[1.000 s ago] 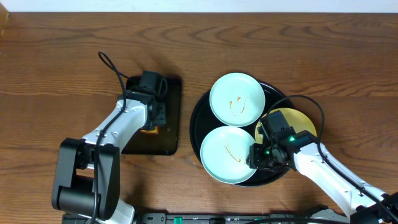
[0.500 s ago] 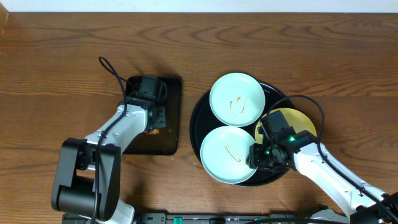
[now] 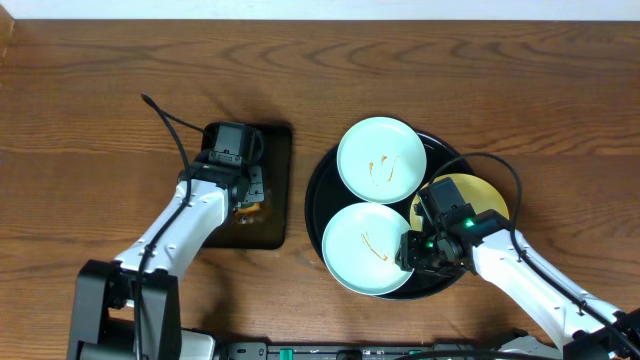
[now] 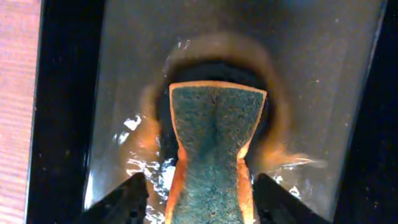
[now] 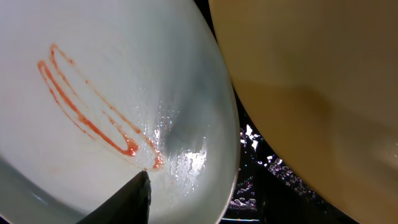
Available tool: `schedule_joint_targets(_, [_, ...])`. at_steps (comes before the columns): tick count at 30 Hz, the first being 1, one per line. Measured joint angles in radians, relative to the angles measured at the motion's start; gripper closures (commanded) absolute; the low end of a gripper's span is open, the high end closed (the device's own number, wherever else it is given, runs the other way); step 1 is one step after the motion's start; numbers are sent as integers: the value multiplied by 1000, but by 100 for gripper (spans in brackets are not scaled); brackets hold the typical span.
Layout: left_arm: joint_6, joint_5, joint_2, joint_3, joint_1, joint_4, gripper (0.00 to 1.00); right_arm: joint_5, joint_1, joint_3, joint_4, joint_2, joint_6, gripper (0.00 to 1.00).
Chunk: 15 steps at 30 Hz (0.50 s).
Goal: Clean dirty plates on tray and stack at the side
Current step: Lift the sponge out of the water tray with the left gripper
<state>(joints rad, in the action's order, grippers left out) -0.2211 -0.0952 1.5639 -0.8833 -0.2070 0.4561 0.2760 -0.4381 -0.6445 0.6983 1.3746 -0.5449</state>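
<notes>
Next, my left gripper takes hold of the green-and-orange sponge (image 4: 214, 124) across its narrow middle (image 4: 211, 177), so the sponge's flared end stays free to clean the dirty plates.
The round black tray (image 3: 315, 200) holds three plates. The far pale blue plate (image 3: 381, 160) and the near pale blue plate (image 3: 365, 250) each have orange smears. The pale yellow plate (image 3: 478, 192) lies at the right, partly under my right arm. My right gripper (image 3: 418, 252) is open astride the near plate's right rim. In the right wrist view one finger of the gripper (image 5: 202, 199) lies on the smeared plate (image 5: 124, 74), beside the yellow plate (image 5: 323, 74). My left gripper (image 3: 247, 198) is open around a green-and-orange sponge (image 4: 214, 124).
The sponge lies in a smaller rectangular black tray (image 3: 275, 180), left of the round tray. Its floor (image 4: 311, 74) is wet and glossy. Bare wooden table (image 3: 100, 120) surrounds both trays. The round tray's floor (image 5: 255, 180) shows water droplets.
My left arm has shifted a little to the left and stretched out over the rectangular tray. The sponge stays in place. My right arm and the plates have not moved.
</notes>
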Motion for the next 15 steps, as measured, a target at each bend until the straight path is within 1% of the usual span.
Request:
schedule_joint_targets(12, [-1,0,37,0,0,-20,41,0,0,0,0,0,0,47])
schedule_joint_targets(13, [-4,0,46,0,0,-23,44,0,0,0,0,0,0,48])
schedule_joint_targets(14, [-8,0,57,0,0,-26,51,0,0,0,0,0,0,48])
schedule_joint_targets(15, [-17,0,72,0,0,-32,63,0,0,0,0,0,0,48])
